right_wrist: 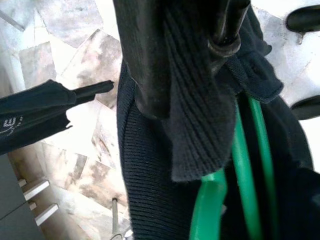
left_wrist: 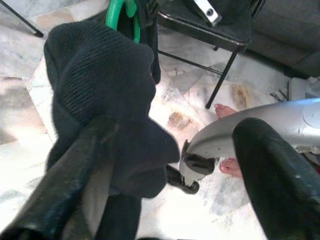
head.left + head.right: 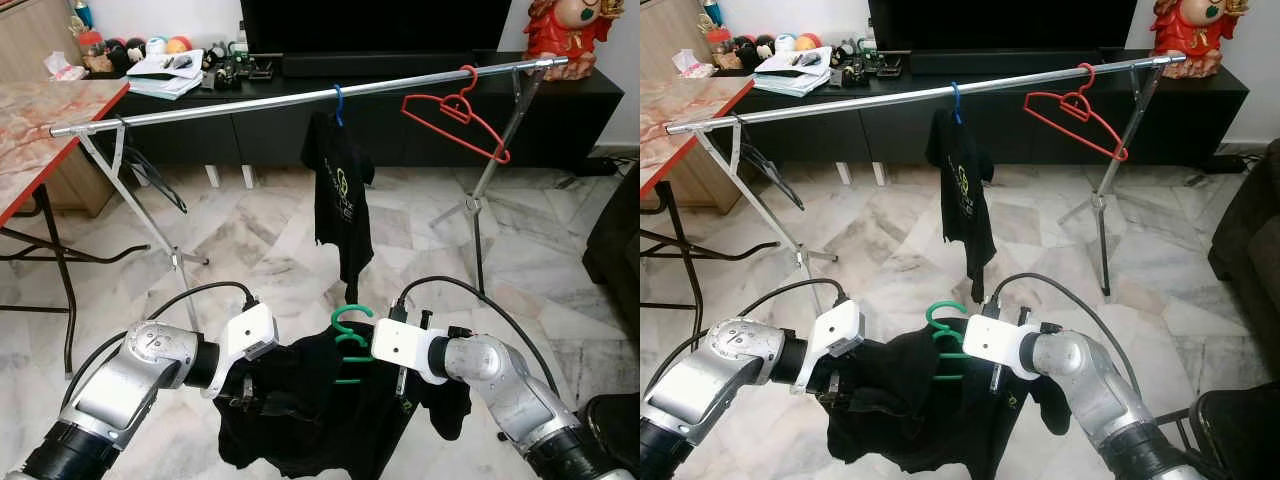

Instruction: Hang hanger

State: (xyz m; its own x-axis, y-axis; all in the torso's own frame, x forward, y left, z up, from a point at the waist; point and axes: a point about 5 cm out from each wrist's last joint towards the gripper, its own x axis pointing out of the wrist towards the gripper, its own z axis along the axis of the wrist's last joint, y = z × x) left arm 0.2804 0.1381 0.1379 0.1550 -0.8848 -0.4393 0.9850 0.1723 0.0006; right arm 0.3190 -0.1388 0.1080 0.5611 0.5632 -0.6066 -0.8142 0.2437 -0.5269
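Note:
The ribbed fold at its shoulder (image 2: 112, 82) stands up beside the green hanger, while the lower cloth of the garment hangs slack. My left gripper should grab the garment there next.
A green hanger (image 3: 350, 330) carrying a black garment (image 3: 310, 425) hangs low in front of me, between both arms. My right gripper (image 3: 402, 390) points down beside the hanger's neck; in the right wrist view it (image 1: 187, 75) is shut on a fold of the garment, with the green wire (image 1: 240, 165) just beyond. My left gripper (image 3: 248, 395) is at the garment's other shoulder. Its fingers (image 2: 65, 190) stand wide apart, cloth draped over one. The silver rail (image 3: 250, 105) runs across the room well ahead and above.
On the rail hang a blue hanger (image 3: 339, 103) with a black shirt (image 3: 338, 180) and a bare red hanger (image 3: 460, 115). The rack's legs (image 3: 150, 225) splay on the marble floor. A table (image 3: 40, 120) stands left, a sofa (image 3: 615, 240) right, a black console (image 3: 400, 125) behind.

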